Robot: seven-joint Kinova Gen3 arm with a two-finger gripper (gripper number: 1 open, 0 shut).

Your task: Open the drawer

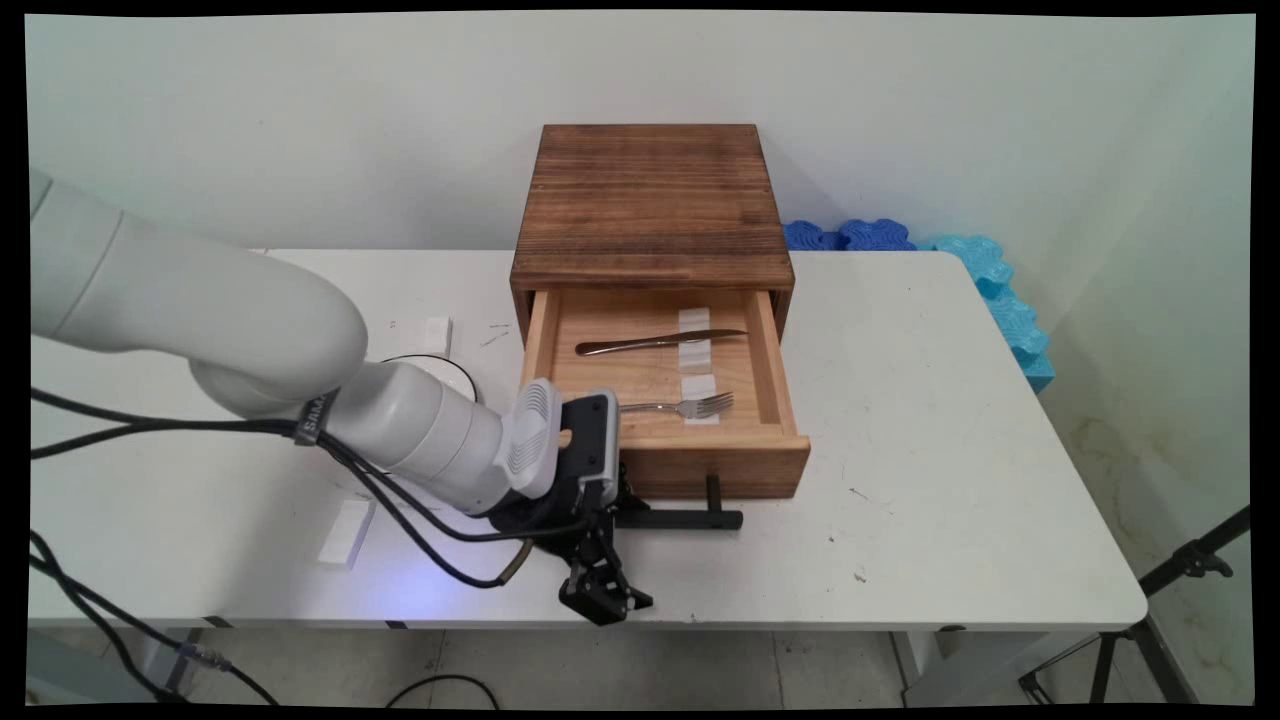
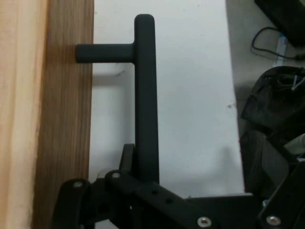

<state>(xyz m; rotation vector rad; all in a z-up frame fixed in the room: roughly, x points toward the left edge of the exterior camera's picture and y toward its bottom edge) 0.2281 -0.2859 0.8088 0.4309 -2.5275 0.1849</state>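
The light wood drawer has to come farther out of the box, so the robot's gripper should next keep pulling the black handle by its long bar [image 1: 672, 520].
A dark wooden box [image 1: 650, 200] stands at the back of the white table [image 1: 950, 450], its light wood drawer [image 1: 650, 375] pulled out. Inside lie a knife [image 1: 655, 342] and, nearer the front, a fork [image 1: 690, 405], each resting on small white pads. A black bar handle [image 1: 690, 518] [image 2: 145, 95] sticks out from the drawer's front. My gripper [image 1: 603, 598] hangs open at the handle's left end, near the table's front edge, with one finger hooked behind the bar, pulling it. In the hand view the bar runs down under the black linkage [image 2: 143, 195], with the drawer front [image 2: 66, 119] at the left.
A white block [image 1: 345, 532] lies left of the arm and a smaller one [image 1: 437, 333] sits further back. A white round dish [image 1: 445, 368] shows behind the arm. Blue foam pieces [image 1: 870, 235] lie at the back right. A black tripod [image 1: 1190, 560] stands off the right side.
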